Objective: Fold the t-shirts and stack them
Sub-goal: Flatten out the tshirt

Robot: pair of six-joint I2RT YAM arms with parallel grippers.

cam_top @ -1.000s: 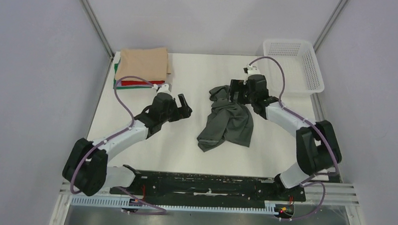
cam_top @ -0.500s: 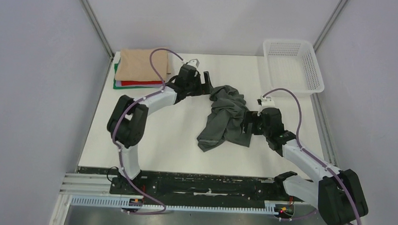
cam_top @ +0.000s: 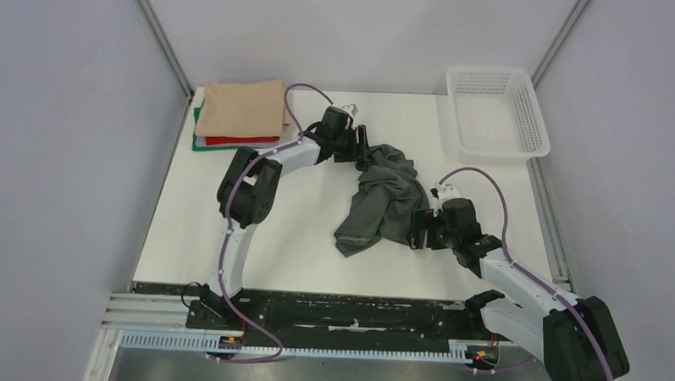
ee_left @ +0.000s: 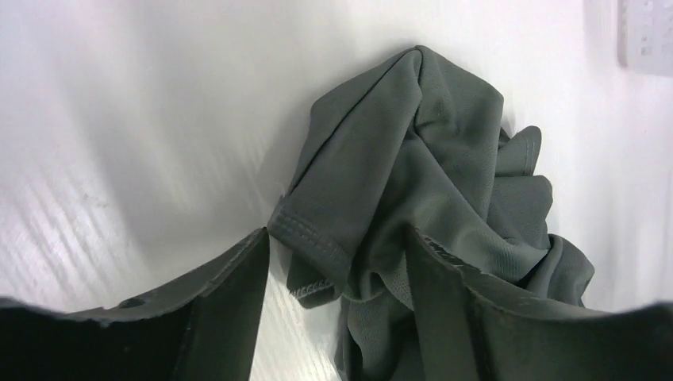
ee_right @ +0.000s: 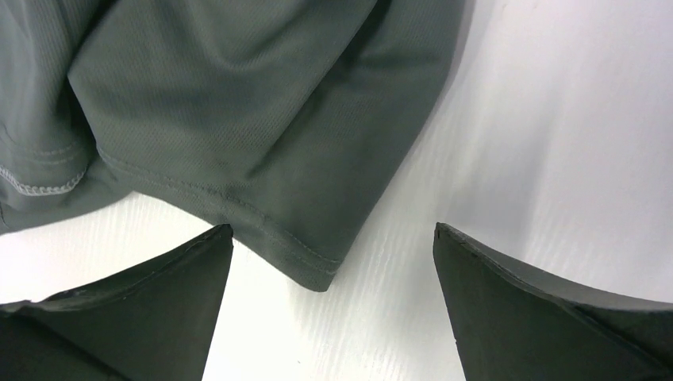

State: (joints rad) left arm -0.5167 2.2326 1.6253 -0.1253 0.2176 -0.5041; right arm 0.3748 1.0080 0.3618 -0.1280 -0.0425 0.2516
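My right gripper's raised fingers stand apart from a shadow in the right wrist view, so it should move about 2 cm down and about 2 cm to the left next before closing on the hem corner.
A crumpled dark charcoal-grey t-shirt (cam_top: 385, 201) lies in the middle of the white table. My left gripper (cam_top: 363, 151) is open at the shirt's far left end; in the left wrist view a hemmed fold (ee_left: 313, 242) sits between the jaws of the gripper (ee_left: 337, 238). My right gripper (cam_top: 414, 230) is open at the shirt's near right corner; in the right wrist view that hem corner (ee_right: 317, 274) lies between the jaws of the gripper (ee_right: 333, 232), untouched. A folded tan shirt (cam_top: 242, 108) tops a red (cam_top: 238, 140) and a green one (cam_top: 202, 145) at the far left.
A white plastic lattice basket (cam_top: 495, 111) stands at the far right corner of the table (cam_top: 256, 238). Grey walls close in on both sides. The arm bases sit on a black rail (cam_top: 347, 314) at the near edge.
My left gripper has swung from the table's left up to the shirt's far end. My right gripper has pulled back from the far end to the shirt's near right corner.
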